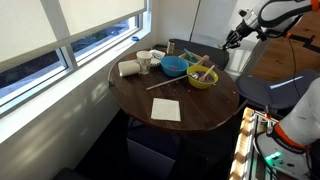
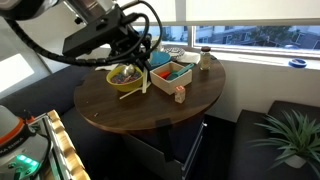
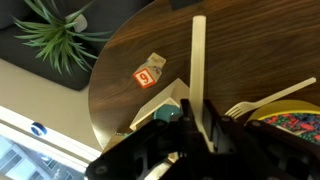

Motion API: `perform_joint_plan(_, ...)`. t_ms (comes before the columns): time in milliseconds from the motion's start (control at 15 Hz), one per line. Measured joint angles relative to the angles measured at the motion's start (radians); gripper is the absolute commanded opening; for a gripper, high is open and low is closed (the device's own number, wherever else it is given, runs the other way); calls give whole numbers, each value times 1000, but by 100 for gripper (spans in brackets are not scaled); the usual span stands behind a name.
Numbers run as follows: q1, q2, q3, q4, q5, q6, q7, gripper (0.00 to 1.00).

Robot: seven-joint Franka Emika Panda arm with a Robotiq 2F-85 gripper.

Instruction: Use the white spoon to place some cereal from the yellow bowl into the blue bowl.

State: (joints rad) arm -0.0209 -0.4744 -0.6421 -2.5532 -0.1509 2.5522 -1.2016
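I should keep the white spoon in my gripper and lower it about 15 cm to the tabletop before letting go, as my fingers and the spoon are high up and the orange block looks small far below.
In the wrist view my gripper (image 3: 200, 118) is shut on the white spoon (image 3: 198, 60). Its slim pale handle runs straight up the picture from between the jaws, and its scoop end is hidden. The yellow bowl (image 3: 287, 116), holding coloured cereal, lies just right of the jaws. A patch of teal shows just to their left, inside a white box. In both exterior views the gripper (image 1: 232, 40) (image 2: 142, 55) hangs above the table by the yellow bowl (image 1: 202, 78) (image 2: 124, 78), and the blue bowl (image 1: 173, 66) (image 2: 165, 62) stands beside it.
A white plastic fork (image 3: 262, 100) rests at the yellow bowl's rim. A small orange block (image 3: 147, 77) (image 2: 180, 95) lies on the round wooden table (image 1: 200, 112). A white mug (image 1: 143, 60), a long wooden stick (image 1: 165, 85) and a napkin (image 1: 166, 109) are also there. A potted plant (image 3: 58, 35) stands on the dark bench beside the table.
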Motion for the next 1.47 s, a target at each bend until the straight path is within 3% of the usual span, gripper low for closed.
perform_joint_plan(267,1,72,-33,1,109,-47,-113,4)
perform_joint_plan(667,-3,226,-19,23,171,-54,-182,4)
perform_joint_plan(933,-25,327,33,57,202,-54,-205,4)
perform_joint_plan(1333,-115,449,173,117,208,-55,-206,4)
perform_joint_plan(1400,-130,464,194,125,208,-55,-206,37)
perform_joint_plan(1467,-143,478,213,133,208,-55,-206,41)
